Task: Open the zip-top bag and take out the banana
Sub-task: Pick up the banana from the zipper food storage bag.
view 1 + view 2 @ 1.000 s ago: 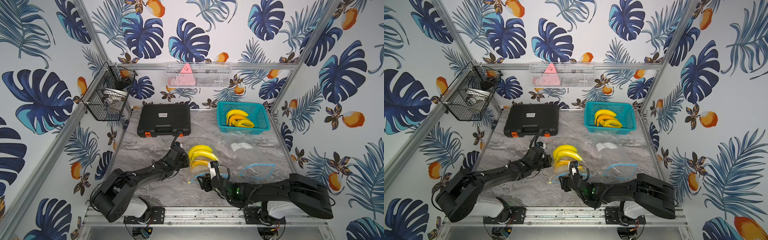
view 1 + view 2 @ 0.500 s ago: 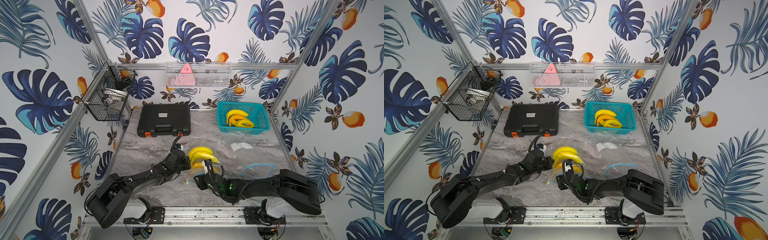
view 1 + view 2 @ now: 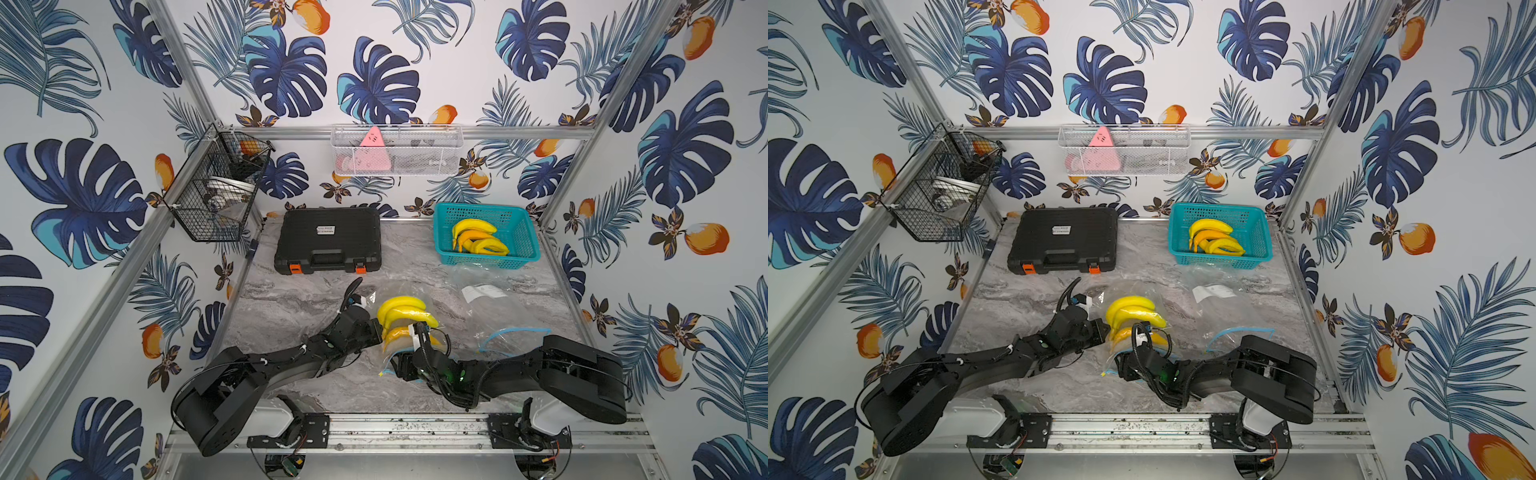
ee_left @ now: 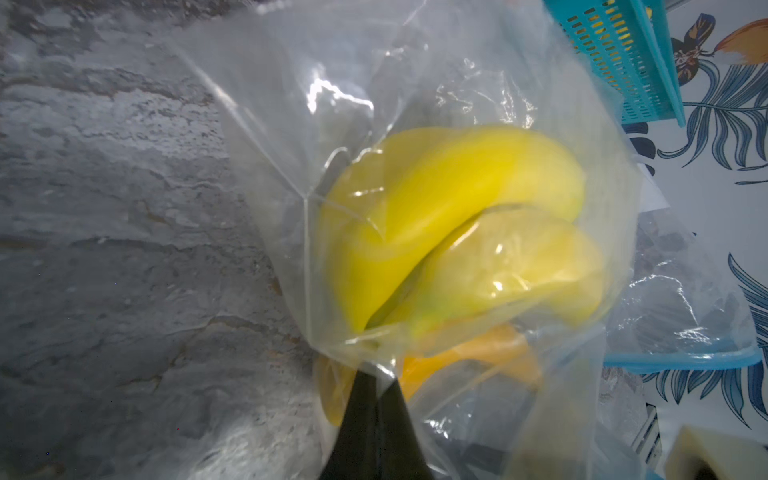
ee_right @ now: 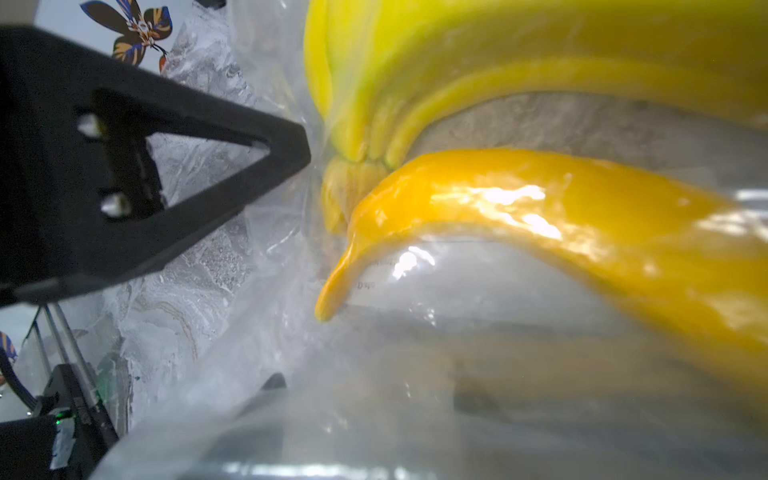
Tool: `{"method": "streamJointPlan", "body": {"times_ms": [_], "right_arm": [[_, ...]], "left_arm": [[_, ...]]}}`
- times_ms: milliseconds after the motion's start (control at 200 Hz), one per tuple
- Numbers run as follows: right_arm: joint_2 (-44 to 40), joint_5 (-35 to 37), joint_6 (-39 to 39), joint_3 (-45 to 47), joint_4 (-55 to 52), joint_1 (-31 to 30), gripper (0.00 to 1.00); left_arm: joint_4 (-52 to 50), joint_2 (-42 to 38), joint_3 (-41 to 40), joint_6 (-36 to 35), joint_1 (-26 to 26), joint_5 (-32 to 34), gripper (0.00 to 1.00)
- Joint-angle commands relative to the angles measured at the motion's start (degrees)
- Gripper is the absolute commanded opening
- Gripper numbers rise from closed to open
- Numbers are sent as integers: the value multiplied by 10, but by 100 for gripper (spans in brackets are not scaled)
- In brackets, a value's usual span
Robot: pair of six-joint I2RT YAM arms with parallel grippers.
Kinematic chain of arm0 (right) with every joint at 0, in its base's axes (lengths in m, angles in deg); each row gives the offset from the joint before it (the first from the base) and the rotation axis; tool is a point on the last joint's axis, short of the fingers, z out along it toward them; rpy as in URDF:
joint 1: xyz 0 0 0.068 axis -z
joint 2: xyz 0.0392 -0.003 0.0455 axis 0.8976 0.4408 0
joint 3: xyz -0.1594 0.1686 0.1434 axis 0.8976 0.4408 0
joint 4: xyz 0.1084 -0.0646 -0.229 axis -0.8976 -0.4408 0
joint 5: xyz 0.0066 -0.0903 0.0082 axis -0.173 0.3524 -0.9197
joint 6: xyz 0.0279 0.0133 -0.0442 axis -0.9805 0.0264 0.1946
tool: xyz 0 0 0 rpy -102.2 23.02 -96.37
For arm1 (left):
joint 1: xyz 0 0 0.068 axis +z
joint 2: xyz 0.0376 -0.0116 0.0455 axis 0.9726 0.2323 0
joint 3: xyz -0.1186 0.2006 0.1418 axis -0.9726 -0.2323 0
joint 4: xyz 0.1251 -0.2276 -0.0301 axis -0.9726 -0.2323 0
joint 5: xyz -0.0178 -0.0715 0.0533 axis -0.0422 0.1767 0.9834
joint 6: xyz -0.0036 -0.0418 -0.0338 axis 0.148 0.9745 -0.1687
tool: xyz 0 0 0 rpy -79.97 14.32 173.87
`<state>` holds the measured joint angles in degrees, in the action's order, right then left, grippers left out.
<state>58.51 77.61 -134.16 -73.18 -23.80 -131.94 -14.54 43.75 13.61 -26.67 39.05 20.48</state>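
The robot's right gripper will next grab the orange banana [image 3: 397,334] by its thin tip, so the curved body stays free to slide out of the zip-top bag.
A clear zip-top bag [image 3: 417,291] [image 4: 266,104] lies at mid-table with a yellow banana bunch [image 3: 405,311] [image 3: 1133,309] [image 4: 449,199] and an orange banana [image 3: 397,334] [image 5: 540,216] inside. My left gripper [image 3: 380,330] [image 3: 1106,328] [image 4: 376,374] is shut, pinching the bag's film beside the bunch's stem end. In the right wrist view its black finger [image 5: 187,178] touches the plastic. My right gripper [image 3: 397,361] [image 3: 1121,365] [image 5: 370,390] sits at the bag's blue zip mouth. Its fingers stand apart under blurred film, just below the orange banana.
A teal basket [image 3: 528,232] holding more bananas stands at the back right, and a black case [image 3: 328,241] at the back left. An empty clear bag with a blue zip [image 3: 515,336] and a white label [image 3: 482,291] lies to the right. Wire baskets hang on the walls.
My right arm has pushed a little leftward toward the bag, and its jaws are still part open. The left gripper has kept its pinch on the film.
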Motion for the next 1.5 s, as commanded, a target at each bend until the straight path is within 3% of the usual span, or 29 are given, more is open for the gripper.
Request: {"method": "streamJointPlan", "body": {"times_ms": [0, 135, 270, 430, 565, 711, 806, 886, 1161, 1321, 1496], "right_arm": [[13, -7, -14, -13, 76, 1, 66], [32, 6, -17, -47, 10, 2, 65], [25, 9, -22, -21, 59, 3, 65], [73, 11, -23, -124, -107, 7, 62], [87, 18, -32, -140, -133, 16, 63], [134, 19, -50, -211, -255, 31, 63], [160, 4, -62, -221, -260, 44, 62], [169, -1, -60, -230, -274, 49, 56], [159, -46, -49, -186, -259, 82, 14], [114, -93, 3, -158, -259, 85, 0], [33, -145, 43, -96, -268, 84, 0]], "left_arm": [[30, -2, -7, 19, -15, -2, 0], [33, -3, -10, 21, -21, -1, 0], [28, -12, -14, 26, -21, 2, 0], [51, -9, -24, 45, -23, -13, 0], [65, -23, -47, 62, -24, -10, 0], [72, -23, -52, 68, -24, -18, 0], [82, -24, -54, 73, -25, -24, 0], [76, -29, -55, 71, -25, -21, 0], [57, -45, -59, 68, -24, -10, 0], [31, -51, -50, 50, -18, 1, 0], [1, -54, -36, 23, 7, 6, 0]]}}
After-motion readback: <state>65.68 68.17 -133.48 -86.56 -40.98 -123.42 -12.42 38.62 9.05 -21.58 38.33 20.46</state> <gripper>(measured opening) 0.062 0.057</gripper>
